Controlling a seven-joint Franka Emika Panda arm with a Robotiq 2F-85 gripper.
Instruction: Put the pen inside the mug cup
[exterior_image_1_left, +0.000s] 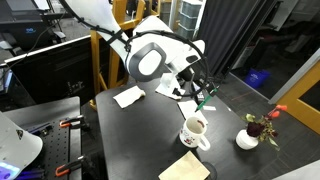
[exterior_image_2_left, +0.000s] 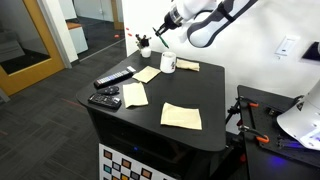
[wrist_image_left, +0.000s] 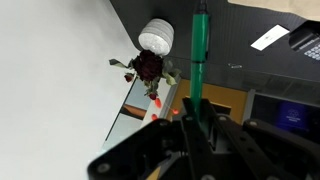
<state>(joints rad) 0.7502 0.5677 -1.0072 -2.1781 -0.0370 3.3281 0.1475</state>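
Note:
The tip of the thin green pen (exterior_image_1_left: 203, 99) has black table beneath and the pen would drop outside, so moving toward the mug comes next, before my gripper opens.
My gripper (exterior_image_1_left: 197, 86) is shut on the thin green pen (exterior_image_1_left: 203, 99) and holds it in the air above the table, tilted downward. The cream mug (exterior_image_1_left: 195, 131) with dark markings stands upright below and a little nearer than the pen tip, apart from it. It also shows in an exterior view (exterior_image_2_left: 168, 63), with the gripper (exterior_image_2_left: 163, 32) high above it. In the wrist view the pen (wrist_image_left: 200, 50) sticks out from between the shut fingers (wrist_image_left: 193, 118). The mug is out of the wrist view.
A small white vase with a red flower (exterior_image_1_left: 250, 136) stands beside the mug; it also shows in the wrist view (wrist_image_left: 155, 38). Three black remotes (exterior_image_2_left: 113, 78) (exterior_image_2_left: 103, 98) lie at one table edge. Paper napkins (exterior_image_2_left: 181, 116) (exterior_image_1_left: 128, 97) lie scattered on the black table (exterior_image_1_left: 130, 140).

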